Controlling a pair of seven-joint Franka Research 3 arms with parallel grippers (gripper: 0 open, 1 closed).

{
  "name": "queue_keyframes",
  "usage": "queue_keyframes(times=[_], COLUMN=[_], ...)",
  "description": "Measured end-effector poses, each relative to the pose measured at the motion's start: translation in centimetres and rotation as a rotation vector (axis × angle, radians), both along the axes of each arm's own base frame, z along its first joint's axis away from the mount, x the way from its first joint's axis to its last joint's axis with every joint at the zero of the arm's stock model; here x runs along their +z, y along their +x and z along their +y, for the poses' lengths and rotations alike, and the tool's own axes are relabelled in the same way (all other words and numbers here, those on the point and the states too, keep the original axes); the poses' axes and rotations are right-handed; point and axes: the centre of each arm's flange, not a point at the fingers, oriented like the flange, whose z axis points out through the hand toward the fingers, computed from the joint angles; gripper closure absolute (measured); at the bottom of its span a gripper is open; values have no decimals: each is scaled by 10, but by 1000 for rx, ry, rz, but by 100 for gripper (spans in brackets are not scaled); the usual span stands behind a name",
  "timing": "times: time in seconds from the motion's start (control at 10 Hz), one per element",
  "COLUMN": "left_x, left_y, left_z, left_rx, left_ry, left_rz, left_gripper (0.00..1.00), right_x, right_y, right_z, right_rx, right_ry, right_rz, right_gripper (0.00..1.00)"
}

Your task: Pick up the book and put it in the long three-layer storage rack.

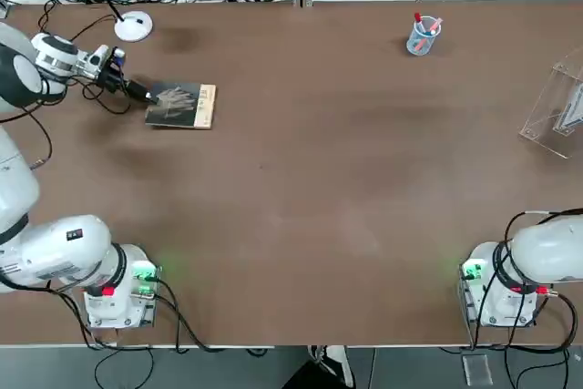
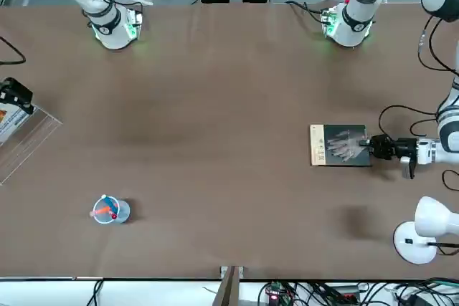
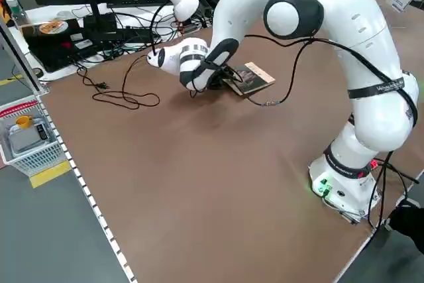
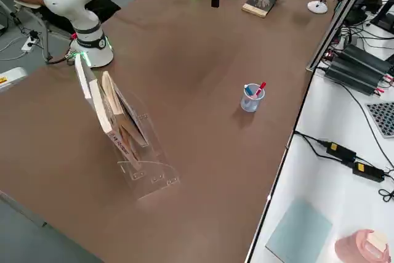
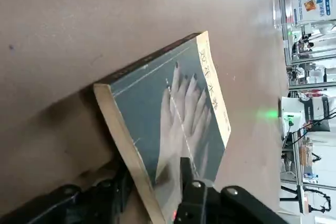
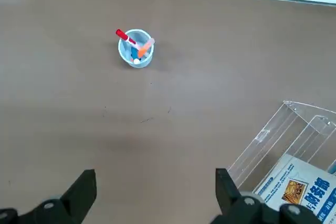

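My left gripper grabs the book by its page edge [image 2: 368, 158] opposite the tan strip next, so that my right gripper can later take it to the storage rack [image 2: 27, 142].
The book [image 1: 182, 105] lies at the far left of the table, dark grey with a pale hand picture and a tan strip along one edge [image 5: 173, 103]. My left gripper [image 1: 146, 95] reaches in low from its left side. In the left wrist view the left gripper [image 5: 155, 174] is open around the book's near edge: one finger over the cover, the other beside the page edge. The clear long three-layer storage rack [image 1: 556, 107] stands at the far right with booklets in it [image 4: 132, 146]. My right gripper [image 6: 155, 182] hangs open above the table near the rack [image 6: 278, 135], holding nothing.
A clear pen cup [image 1: 423, 35] with red and orange pens stands at the back, right of centre. A white desk lamp [image 1: 127, 6] sits behind the book. Cables trail along the left side [image 3: 119, 94]. Both arm bases [image 1: 118, 293] are at the near edge.
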Motion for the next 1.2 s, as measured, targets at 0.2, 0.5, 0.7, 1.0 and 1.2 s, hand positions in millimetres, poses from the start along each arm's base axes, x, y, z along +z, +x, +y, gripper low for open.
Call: queue_keyframes(times=[0.2,0.5,0.7,1.0,1.2], left_x=[-1,-2,-2,-1,1], left_y=[-1,-3,-5,-5,-4], left_z=[2,3,2,2,2], left_rx=[2,-2,-9,-12,-17], left_ry=[-3,-19,-37,-44,-52], left_rz=[3,15,26,28,30], left_gripper=[74,86,99,99,99], right_x=[0,0,0,0,0], right_y=[0,0,0,0,0], right_z=[0,0,0,0,0], right_rx=[0,0,0,0,0], right_ry=[0,0,0,0,0], right_rz=[0,0,0,0,0], right_gripper=[0,0,0,0,0])
